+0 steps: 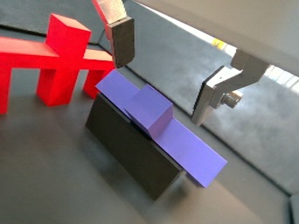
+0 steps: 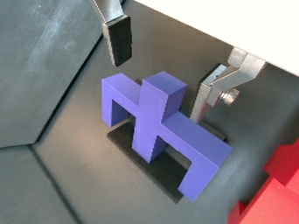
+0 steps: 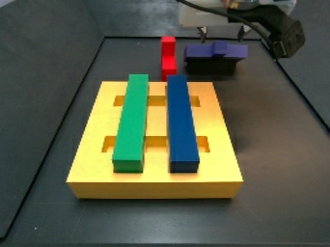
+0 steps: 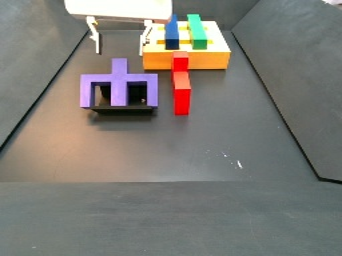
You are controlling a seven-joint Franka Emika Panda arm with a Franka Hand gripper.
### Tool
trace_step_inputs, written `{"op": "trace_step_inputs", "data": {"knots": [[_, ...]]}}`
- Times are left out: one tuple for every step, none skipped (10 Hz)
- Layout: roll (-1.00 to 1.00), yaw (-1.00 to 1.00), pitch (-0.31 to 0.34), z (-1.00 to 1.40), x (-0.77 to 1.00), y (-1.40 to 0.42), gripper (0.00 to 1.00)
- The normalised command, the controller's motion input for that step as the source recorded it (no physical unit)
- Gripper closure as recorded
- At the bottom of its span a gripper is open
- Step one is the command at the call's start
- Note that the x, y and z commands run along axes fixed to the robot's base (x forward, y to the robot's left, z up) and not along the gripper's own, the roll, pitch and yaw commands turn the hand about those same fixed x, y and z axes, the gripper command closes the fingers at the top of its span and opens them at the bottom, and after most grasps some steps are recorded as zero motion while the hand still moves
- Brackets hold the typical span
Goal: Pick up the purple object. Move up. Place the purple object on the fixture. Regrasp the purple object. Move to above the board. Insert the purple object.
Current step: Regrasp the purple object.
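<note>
The purple object's legs need to stay free to go into the board, so my gripper will next grab the object by its raised central stem.
The purple object rests on the black fixture, its central stem pointing toward my gripper. It shows in both side views, with the fixture under it. My gripper is open and empty, a little above the object, with one finger on each side of the stem and neither touching it. Both wrist views show it open, and so does a side view. The yellow board lies apart from them.
A red piece stands right next to the fixture, and it also shows in both side views. A green bar and a long blue bar lie in the board's slots. Dark walls enclose the floor.
</note>
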Motion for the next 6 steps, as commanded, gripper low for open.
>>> {"op": "trace_step_inputs", "data": {"knots": [[1.0,0.15,0.0,-0.13,0.01,-0.07,0.0],[1.0,0.16,0.0,-0.14,0.07,-0.01,0.0],[0.86,0.12,0.0,-0.09,0.23,0.0,0.0],[0.77,0.12,0.0,-0.18,0.23,0.0,0.0],[0.71,0.13,0.0,-0.2,0.14,0.0,0.0],[0.54,0.1,0.0,-0.21,0.08,-0.06,0.0]]}}
